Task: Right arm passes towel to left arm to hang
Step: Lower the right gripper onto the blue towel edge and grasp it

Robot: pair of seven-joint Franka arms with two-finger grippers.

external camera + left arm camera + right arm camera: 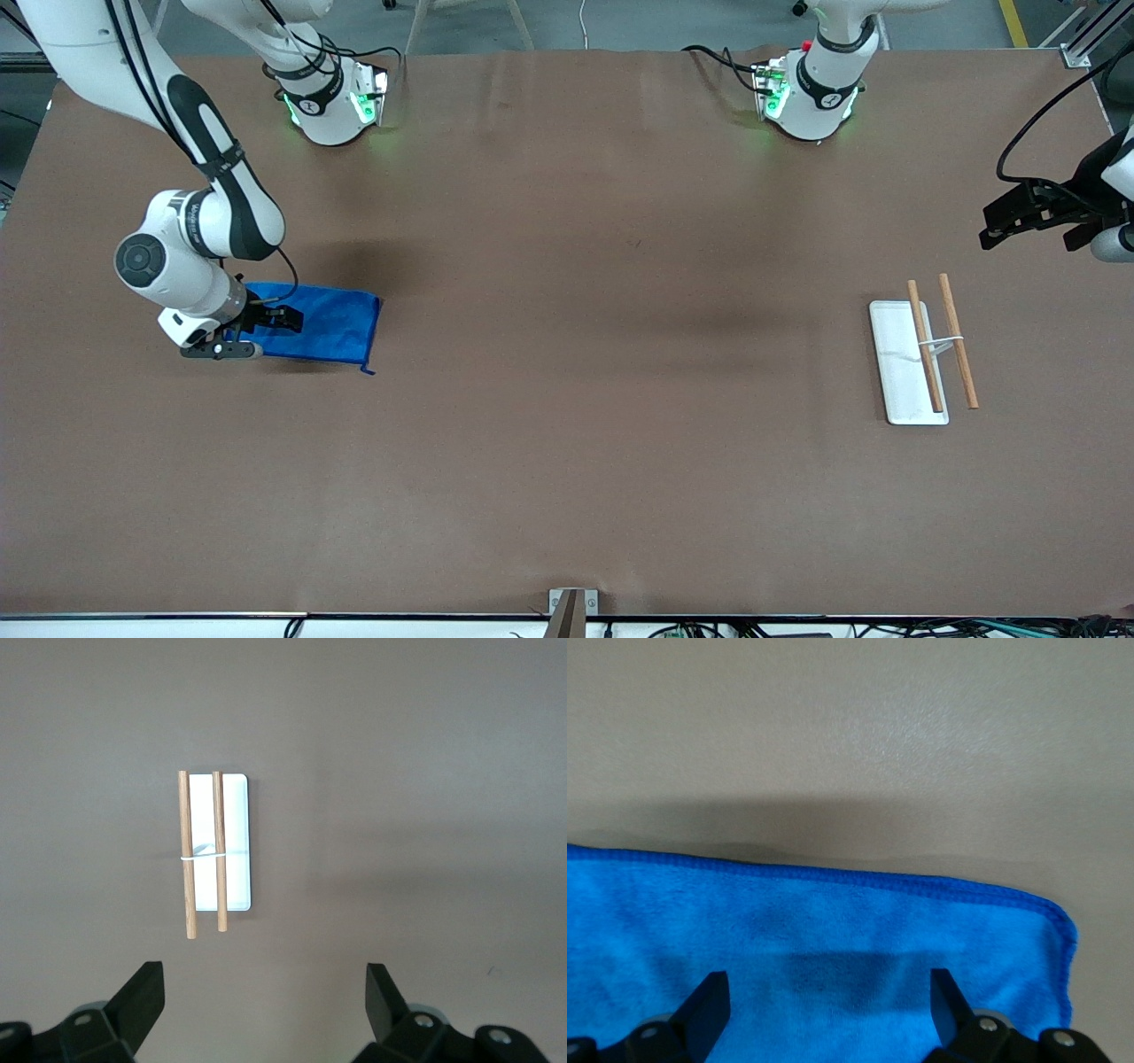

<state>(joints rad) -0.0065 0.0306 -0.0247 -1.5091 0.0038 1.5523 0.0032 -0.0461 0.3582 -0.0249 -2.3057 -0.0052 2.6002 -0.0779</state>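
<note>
My right gripper grabs the blue towel (833, 912) by its stitched edge (833, 879) next, to pass the towel to my left arm.
The blue towel (335, 324) lies flat on the brown table toward the right arm's end. My right gripper (270, 319) is low over the towel, open, holding nothing. In the right wrist view the towel (833, 912) fills the space under my open right gripper (830, 1010), with its stitched edge and one corner in sight. The rack, a white tray (893, 381) with two wooden rods (959, 341) above it, stands toward the left arm's end. My left gripper (992, 226) waits open and empty in the air beside the rack. The left wrist view shows the rack's tray (237, 842) ahead of my left gripper (263, 1005).
The two arm bases (332, 102) (811, 93) stand along the table's edge farthest from the front camera. A small metal bracket (567, 607) sits at the table's edge nearest that camera. Bare brown tabletop (620, 354) stretches between the towel and the rack.
</note>
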